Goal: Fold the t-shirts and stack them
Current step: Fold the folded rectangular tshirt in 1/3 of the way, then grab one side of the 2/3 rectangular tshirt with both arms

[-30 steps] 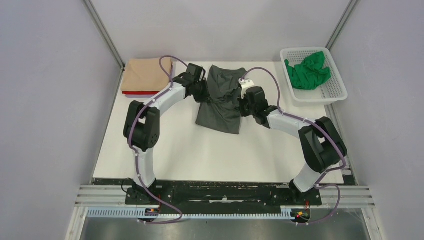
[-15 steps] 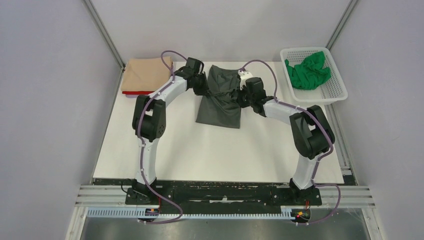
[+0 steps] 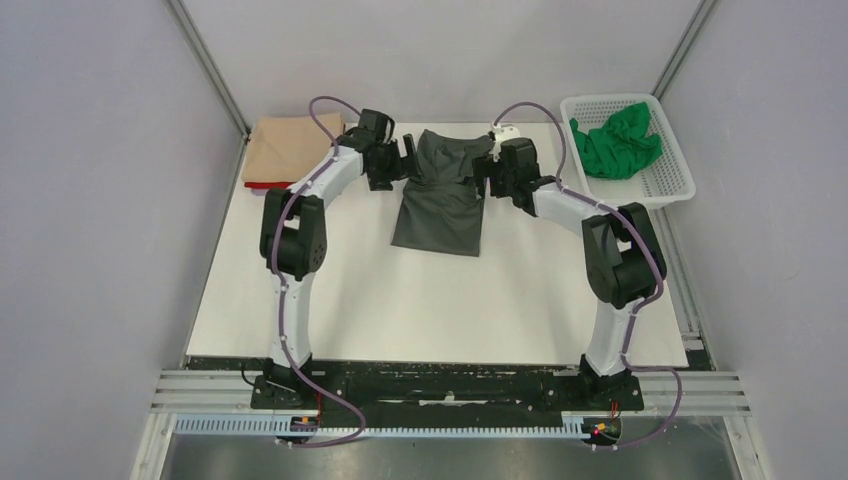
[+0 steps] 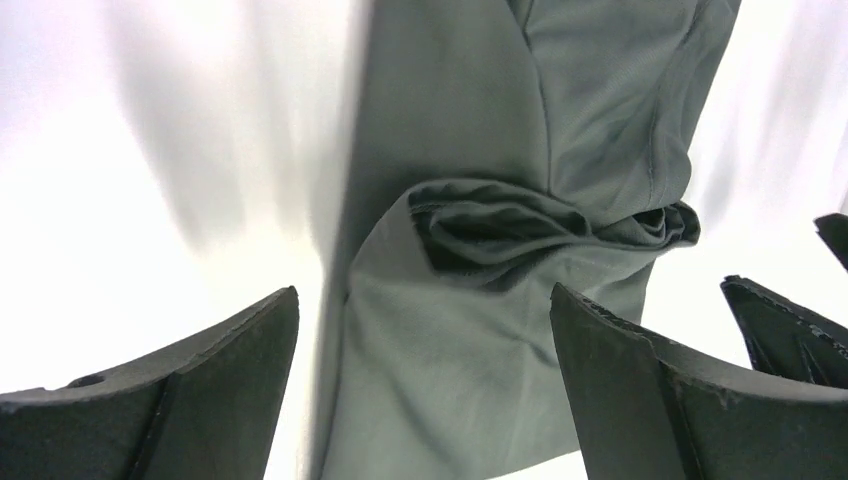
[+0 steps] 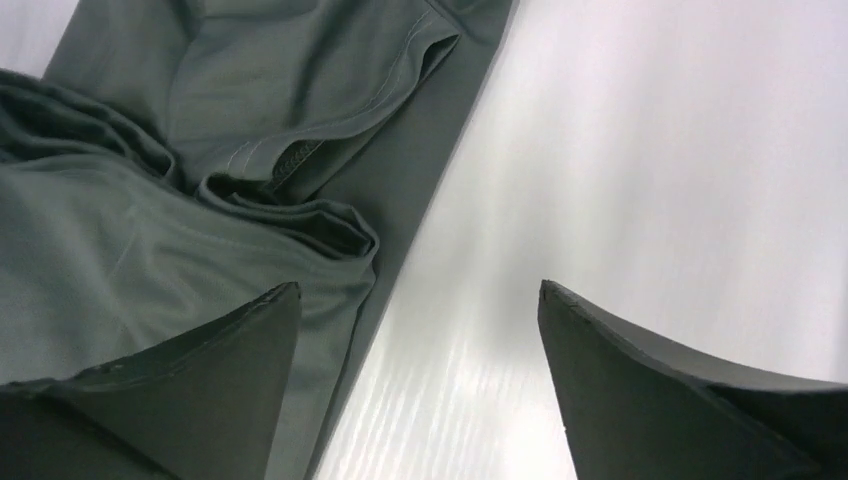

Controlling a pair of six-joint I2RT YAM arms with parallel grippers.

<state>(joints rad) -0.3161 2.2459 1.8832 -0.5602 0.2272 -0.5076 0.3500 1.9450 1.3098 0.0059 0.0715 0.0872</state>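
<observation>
My right gripper grabs the dark grey t-shirt's near-end corner on that gripper's side next, to fold that end of the t-shirt back over the bunched fold.
A dark grey t-shirt (image 3: 440, 205) lies folded into a narrow strip at the back middle of the table, with a bunched crease across it (image 4: 520, 225). My left gripper (image 3: 407, 155) hovers open at the shirt's left edge, the cloth (image 4: 440, 380) lying below its spread fingers (image 4: 200, 400). At the shirt's right edge my right gripper (image 3: 480, 170) is open too, with the cloth (image 5: 150, 250) under its left finger and bare table between the tips (image 5: 420, 285). A folded tan t-shirt (image 3: 290, 148) rests on a red t-shirt (image 3: 268, 186) at the back left. A green t-shirt (image 3: 615, 140) sits crumpled in the basket.
A white mesh basket (image 3: 650, 190) stands at the back right corner of the white table (image 3: 400, 300). Grey walls close in the table on the left, right and back.
Both grippers went from shut on the dark grey shirt to open, letting it go. Both arms carried the cloth toward the back, and the shirt now lies flatter.
</observation>
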